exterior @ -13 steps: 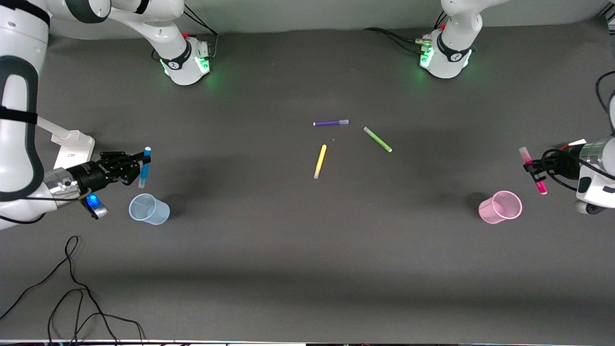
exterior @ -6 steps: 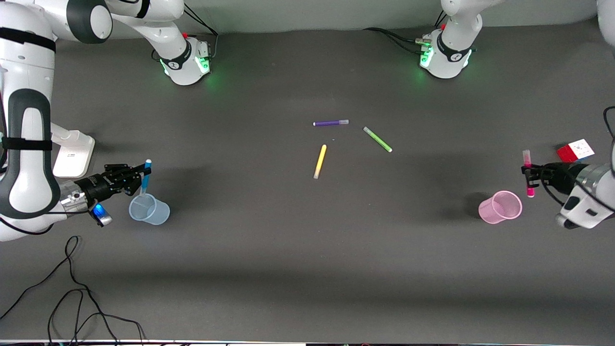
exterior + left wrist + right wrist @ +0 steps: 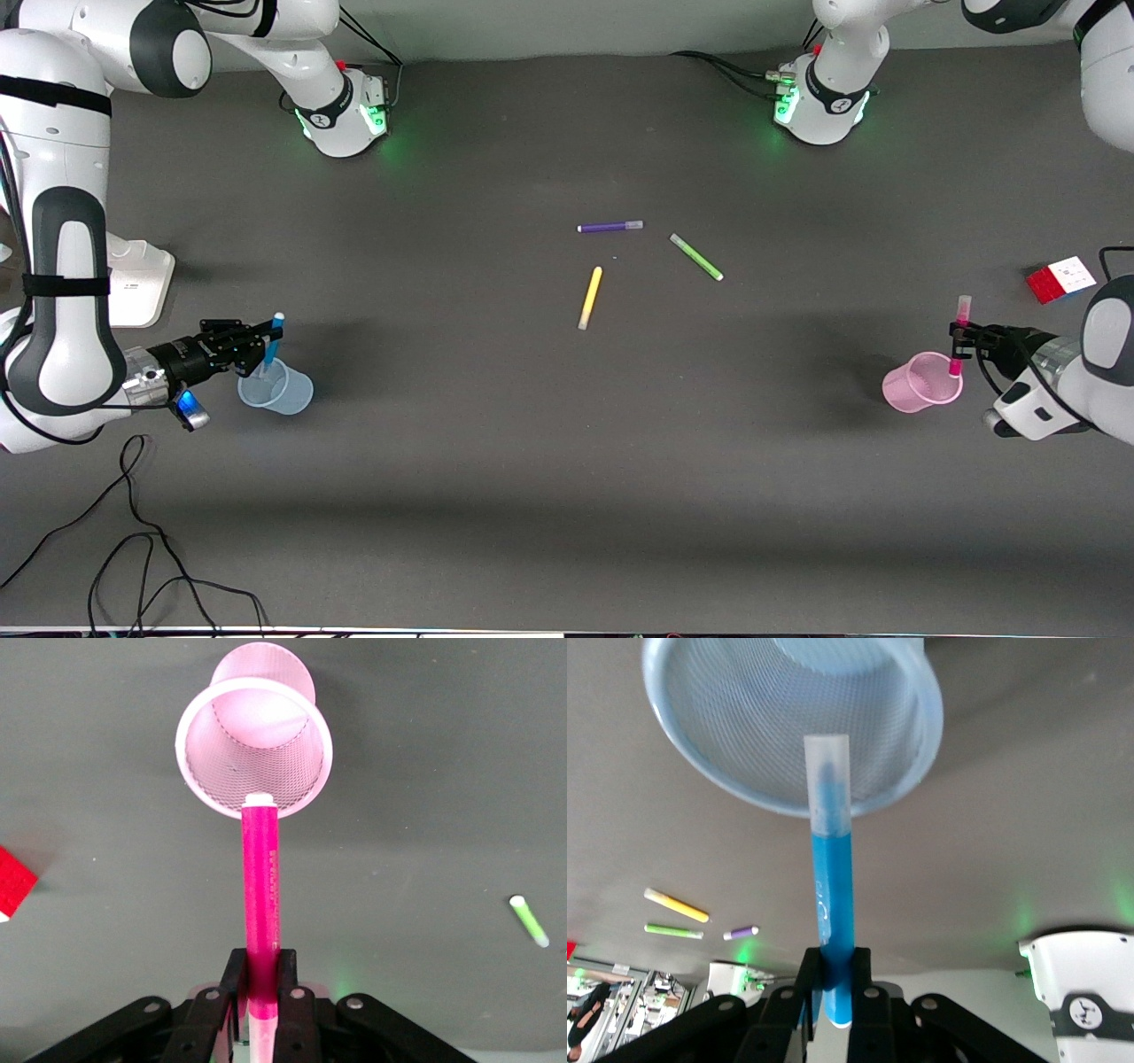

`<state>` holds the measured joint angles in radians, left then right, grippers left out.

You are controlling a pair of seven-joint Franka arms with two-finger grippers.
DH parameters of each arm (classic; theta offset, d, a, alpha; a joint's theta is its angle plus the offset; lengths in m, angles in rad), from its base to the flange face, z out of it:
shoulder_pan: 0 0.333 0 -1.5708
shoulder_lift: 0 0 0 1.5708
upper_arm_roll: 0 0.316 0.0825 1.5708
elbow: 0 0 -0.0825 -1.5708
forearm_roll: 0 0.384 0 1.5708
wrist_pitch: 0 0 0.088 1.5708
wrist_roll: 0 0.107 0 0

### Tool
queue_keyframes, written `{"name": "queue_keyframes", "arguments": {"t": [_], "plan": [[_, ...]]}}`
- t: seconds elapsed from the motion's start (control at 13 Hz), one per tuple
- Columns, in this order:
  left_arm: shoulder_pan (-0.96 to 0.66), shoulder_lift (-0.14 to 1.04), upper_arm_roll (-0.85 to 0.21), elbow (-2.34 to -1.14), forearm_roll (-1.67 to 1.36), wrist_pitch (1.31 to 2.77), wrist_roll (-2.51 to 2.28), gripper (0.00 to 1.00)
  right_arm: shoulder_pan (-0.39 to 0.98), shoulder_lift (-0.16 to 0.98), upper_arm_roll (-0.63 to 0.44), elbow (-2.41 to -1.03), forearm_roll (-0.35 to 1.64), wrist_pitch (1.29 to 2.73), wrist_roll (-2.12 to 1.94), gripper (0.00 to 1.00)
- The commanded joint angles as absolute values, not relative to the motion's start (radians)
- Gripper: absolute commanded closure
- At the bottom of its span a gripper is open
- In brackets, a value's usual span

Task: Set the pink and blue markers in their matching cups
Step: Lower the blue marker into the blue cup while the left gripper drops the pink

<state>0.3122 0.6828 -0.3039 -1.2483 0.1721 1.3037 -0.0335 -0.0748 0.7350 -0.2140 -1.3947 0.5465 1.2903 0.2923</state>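
Note:
My left gripper holds the marker and should lower it about 7 cm first, then let go. The pink marker's tip [image 3: 954,368] is still above the pink cup's near rim [image 3: 959,390], so the marker would tip out if I opened now.
My right gripper [image 3: 264,342] is shut on the blue marker [image 3: 271,347] and holds it upright over the pale blue cup [image 3: 297,399], with its lower end at the cup's mouth. In the right wrist view the blue marker [image 3: 833,895] points from my gripper [image 3: 835,979] into the blue cup [image 3: 726,735]. My left gripper [image 3: 959,335] is shut on the pink marker [image 3: 959,341], upright, with its lower tip at the rim of the pale pink cup [image 3: 904,394]. In the left wrist view the pink marker [image 3: 261,886] runs from my gripper [image 3: 262,983] to the pink cup's rim [image 3: 190,771].
A purple pen [image 3: 609,227], a green pen [image 3: 696,257] and a yellow pen [image 3: 590,298] lie mid-table. A colour cube [image 3: 1061,279] sits near the left arm's end. A white stand [image 3: 133,288] and loose cables [image 3: 133,532] are at the right arm's end.
Both grippers have come down and toward their cups with the markers held upright. The blue marker's tip has reached the blue cup's mouth, the pink marker's tip the pink cup's rim.

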Motion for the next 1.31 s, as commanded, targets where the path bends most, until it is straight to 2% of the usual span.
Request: {"name": "queue_keyframes", "arguments": {"t": [0.0,0.08,0.15,0.23,0.31,0.62,0.69,0.77,0.85,0.92,1.08,1.23], "plan": [[0.301,0.741,-0.301,-1.207,0.192,1.287,0.011,1.0,-0.074,0.758,-0.213,-1.364,0.534,1.307,0.275,1.0],[0.301,0.753,-0.301,-1.207,0.201,1.287,0.011,1.0,-0.074,0.758,-0.213,-1.364,0.535,1.313,0.275,1.0],[0.301,0.762,-0.301,-1.207,0.202,1.287,0.011,1.0,-0.075,0.758,-0.212,-1.364,0.538,1.315,0.275,0.81],[0.301,0.773,-0.299,-1.207,0.206,1.293,0.011,1.0,-0.075,0.758,-0.213,-1.362,0.538,1.316,0.275,0.56],[0.301,0.781,-0.299,-1.207,0.207,1.307,0.011,1.0,-0.075,0.758,-0.213,-1.359,0.538,1.321,0.287,0.01],[0.298,0.808,-0.284,-1.209,0.209,1.347,0.011,1.0,-0.071,0.73,-0.215,-1.31,0.538,1.316,0.291,0.0],[0.298,0.814,-0.284,-1.207,0.207,1.35,0.011,0.94,-0.071,0.689,-0.215,-1.304,0.531,1.315,0.305,0.0],[0.298,0.819,-0.284,-1.207,0.207,1.351,0.011,0.66,-0.069,0.649,-0.215,-1.301,0.529,1.312,0.363,0.0],[0.298,0.819,-0.284,-1.209,0.207,1.356,0.011,0.2,-0.071,0.614,-0.215,-1.299,0.528,1.31,0.429,0.0],[0.298,0.819,-0.284,-1.209,0.207,1.358,0.011,0.0,-0.072,0.576,-0.216,-1.305,0.517,1.309,0.455,0.0],[0.298,0.808,-0.284,-1.207,0.207,1.355,0.011,0.0,-0.058,0.497,-0.21,-1.319,0.355,1.315,0.439,0.0],[0.301,0.781,-0.285,-1.207,0.207,1.335,0.017,0.0,-0.06,0.425,-0.215,-1.341,0.295,1.321,0.286,0.0]]}}
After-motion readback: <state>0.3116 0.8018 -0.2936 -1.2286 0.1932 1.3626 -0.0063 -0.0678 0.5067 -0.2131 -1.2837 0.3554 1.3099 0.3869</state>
